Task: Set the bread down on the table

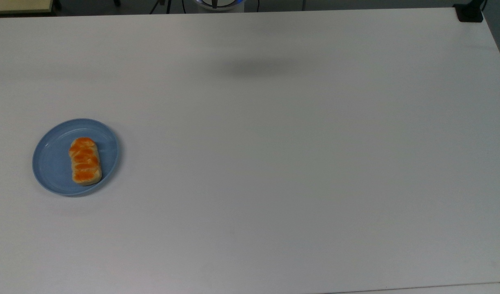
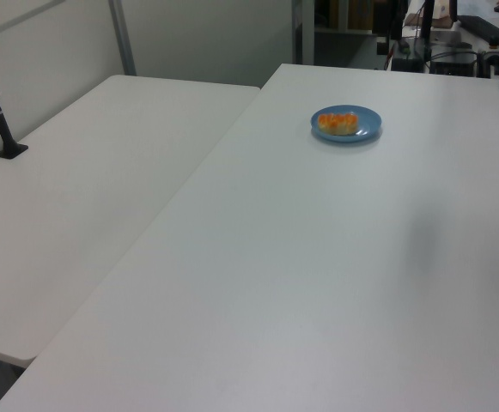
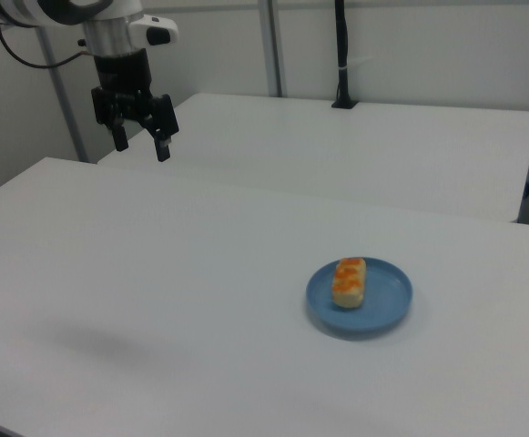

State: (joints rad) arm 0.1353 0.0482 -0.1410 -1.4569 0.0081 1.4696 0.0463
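Observation:
My gripper grabs the bread by its long sides next, to move the bread (image 1: 85, 160) from the blue plate to the table.
The bread (image 1: 85, 160), a small oblong bun with an orange-brown segmented top, lies on a round blue plate (image 1: 50, 163) near the top view's left edge. The same bread (image 3: 349, 280) and plate (image 3: 391, 300) sit right of centre in the right view, and the bread (image 2: 337, 123) and plate (image 2: 368, 129) are far back in the left view. Both rest on the white table (image 1: 274, 163). My gripper (image 3: 141, 146) hangs high in the right view's upper left, well apart from the bread, open and empty.
A second white table (image 3: 382, 155) adjoins this one, carrying a black pole on a clamp base (image 3: 341, 55). A black mount (image 1: 470, 12) sits at the top view's far right corner. The arm's shadow (image 1: 258, 67) falls on the table.

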